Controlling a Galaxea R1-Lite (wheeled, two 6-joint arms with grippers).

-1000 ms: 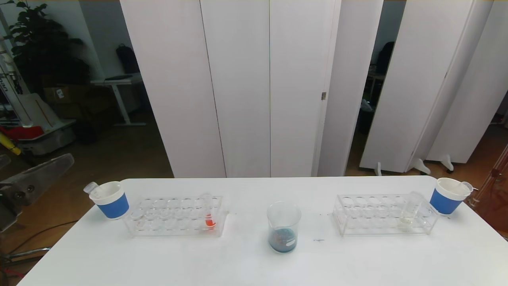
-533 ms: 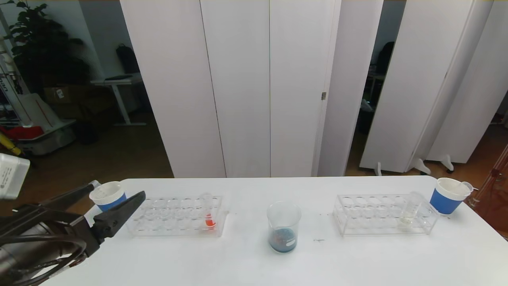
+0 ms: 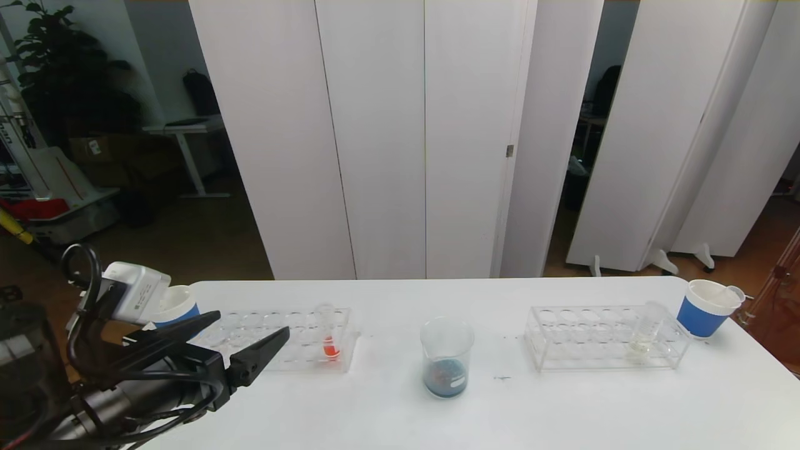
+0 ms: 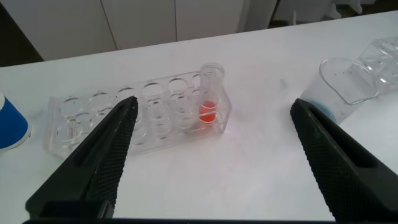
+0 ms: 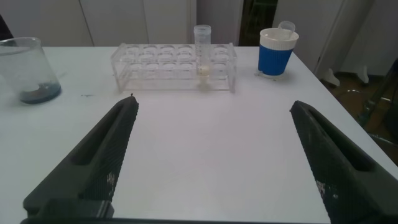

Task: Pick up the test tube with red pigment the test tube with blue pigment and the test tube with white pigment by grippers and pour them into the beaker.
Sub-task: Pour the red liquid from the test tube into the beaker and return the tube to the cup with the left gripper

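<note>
I need to grab the orange-red tube just under its open rim (image 3: 324,316) with my left gripper next, because only that part of the tube is above the rack around its bottom.
My left gripper (image 3: 249,325) is open and empty, low over the table just in front of the left clear rack (image 3: 250,340). A tube with orange-red liquid (image 3: 328,340) stands at that rack's right end, and it also shows in the left wrist view (image 4: 210,93), ahead between the jaws. The beaker (image 3: 446,357) stands at the table's centre with dark blue liquid in its bottom. The white-pigment tube (image 3: 644,331) stands in the right rack (image 3: 581,340). My right gripper (image 5: 214,104) is open and empty over bare table, well short of that tube (image 5: 202,50). The blue-pigment tube is out of view.
A blue paper cup (image 3: 178,306) stands at the back left, partly behind my left wrist. Another blue cup (image 3: 709,307) at the back right holds an empty tube. The table's right edge (image 3: 769,369) is close to the right rack.
My left arm has swung in from the lower left and moved right toward the left rack, jaws open. The tubes, racks and beaker have not moved.
</note>
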